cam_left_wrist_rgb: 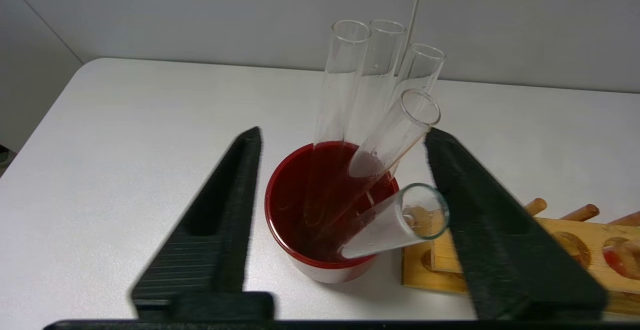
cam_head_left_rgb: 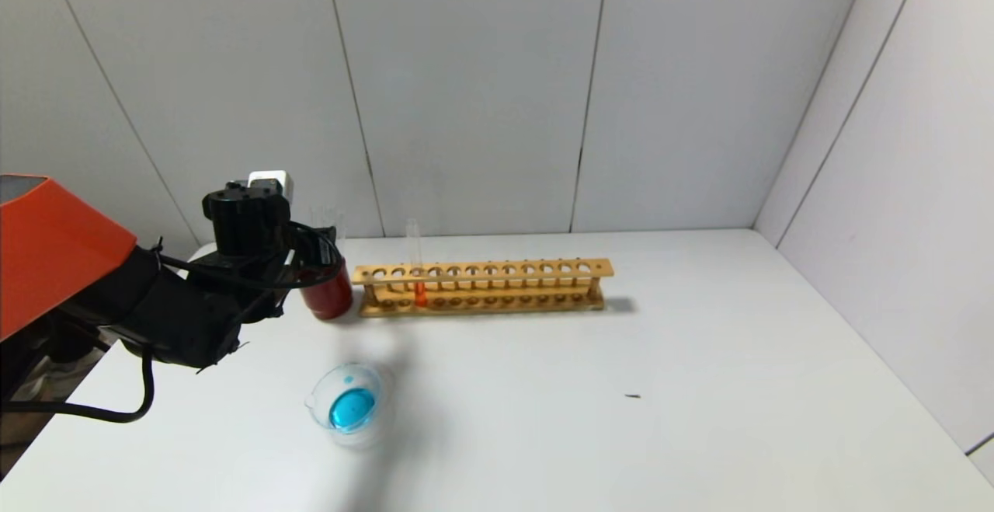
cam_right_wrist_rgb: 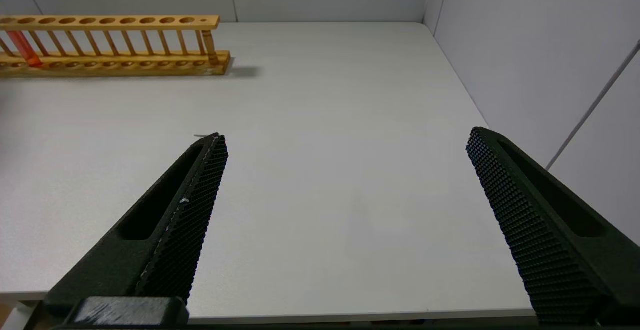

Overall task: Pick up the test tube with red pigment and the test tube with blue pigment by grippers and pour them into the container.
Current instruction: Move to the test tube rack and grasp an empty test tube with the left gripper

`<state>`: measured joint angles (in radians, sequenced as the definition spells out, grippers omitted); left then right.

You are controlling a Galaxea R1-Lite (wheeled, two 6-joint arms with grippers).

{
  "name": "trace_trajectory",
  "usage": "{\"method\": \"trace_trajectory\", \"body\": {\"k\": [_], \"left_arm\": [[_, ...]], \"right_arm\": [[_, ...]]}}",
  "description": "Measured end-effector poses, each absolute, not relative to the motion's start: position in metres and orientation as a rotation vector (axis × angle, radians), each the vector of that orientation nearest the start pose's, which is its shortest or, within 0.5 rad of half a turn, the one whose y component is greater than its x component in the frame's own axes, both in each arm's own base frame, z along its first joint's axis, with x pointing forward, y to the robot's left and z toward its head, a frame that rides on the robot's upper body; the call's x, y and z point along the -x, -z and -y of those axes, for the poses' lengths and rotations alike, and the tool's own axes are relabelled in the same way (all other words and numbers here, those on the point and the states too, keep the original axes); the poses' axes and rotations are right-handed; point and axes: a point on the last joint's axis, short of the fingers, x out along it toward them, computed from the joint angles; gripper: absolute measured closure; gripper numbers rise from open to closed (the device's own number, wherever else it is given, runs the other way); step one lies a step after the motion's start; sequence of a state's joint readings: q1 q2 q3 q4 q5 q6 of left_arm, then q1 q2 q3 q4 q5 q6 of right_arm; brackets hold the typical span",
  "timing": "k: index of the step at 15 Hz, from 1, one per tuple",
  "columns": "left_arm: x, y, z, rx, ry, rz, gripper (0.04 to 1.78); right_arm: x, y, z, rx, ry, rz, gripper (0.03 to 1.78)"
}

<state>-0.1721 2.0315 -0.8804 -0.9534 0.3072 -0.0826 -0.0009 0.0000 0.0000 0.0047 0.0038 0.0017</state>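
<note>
I should reach the red test tube with my left gripper and pick it up by its upper end [cam_head_left_rgb: 414, 238], which stands above the rack bars around its base.
The test tube with red pigment [cam_head_left_rgb: 418, 275] stands upright in a wooden rack [cam_head_left_rgb: 497, 271], near its left end; it also shows in the right wrist view [cam_right_wrist_rgb: 22, 47]. The container [cam_head_left_rgb: 317, 395], a low clear dish, sits at the front left with blue liquid in it. No tube with a blue tint shows. My left gripper [cam_left_wrist_rgb: 342, 134] is open, its fingers on either side of a dark red cup [cam_left_wrist_rgb: 280, 190] that holds several colourless tubes. The nearest tube [cam_left_wrist_rgb: 395, 222] leans close to one finger. My right gripper [cam_right_wrist_rgb: 346, 134] is open and empty over bare table.
The dark red cup [cam_head_left_rgb: 330, 298] stands just left of the rack, near the back wall. The left arm [cam_head_left_rgb: 178, 318] reaches in from the left edge. A small dark speck [cam_head_left_rgb: 633, 396] lies right of the middle. A wall borders the table's right side.
</note>
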Motion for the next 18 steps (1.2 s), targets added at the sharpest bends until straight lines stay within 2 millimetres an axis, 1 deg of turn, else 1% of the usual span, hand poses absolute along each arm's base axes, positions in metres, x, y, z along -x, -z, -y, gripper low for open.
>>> {"method": "trace_trajectory", "body": {"k": [2,3,5,7,9,11,13,15,16,18], "left_arm": [[-0.366,-0.127,0.057,0.035,-0.141,-0.178,0.32],[-0.363,-0.131,0.057,0.034,-0.14,-0.178,0.22],[-0.354,-0.146,0.057,0.028,-0.134,-0.192,0.1],[-0.338,-0.163,0.062,0.019,-0.114,-0.214,0.07],[-0.313,-0.185,0.073,0.009,-0.067,-0.234,0.07],[-0.281,-0.2,0.082,-0.006,-0.015,-0.256,0.07],[-0.253,-0.207,0.081,-0.016,0.017,-0.274,0.07],[-0.228,-0.208,0.076,-0.02,0.055,-0.291,0.07],[-0.217,-0.207,0.074,-0.015,0.098,-0.297,0.07],[-0.201,-0.205,0.072,0.006,0.214,-0.304,0.07]], "right_arm": [[0.023,-0.075,0.0,-0.001,-0.003,-0.004,0.06],[0.023,-0.075,0.0,-0.002,-0.003,-0.005,0.06],[0.023,-0.075,0.0,-0.001,-0.004,-0.005,0.06],[0.023,-0.075,0.0,-0.002,-0.004,-0.005,0.06],[0.023,-0.075,0.0,-0.002,-0.004,-0.005,0.06],[0.023,-0.075,0.0,-0.001,-0.004,-0.005,0.06],[0.023,-0.075,0.0,-0.002,-0.004,-0.005,0.06],[0.023,-0.075,0.0,-0.002,-0.003,-0.004,0.06],[0.023,-0.075,0.0,-0.002,-0.003,-0.005,0.06],[0.023,-0.075,0.0,-0.002,-0.004,-0.005,0.06]]}}
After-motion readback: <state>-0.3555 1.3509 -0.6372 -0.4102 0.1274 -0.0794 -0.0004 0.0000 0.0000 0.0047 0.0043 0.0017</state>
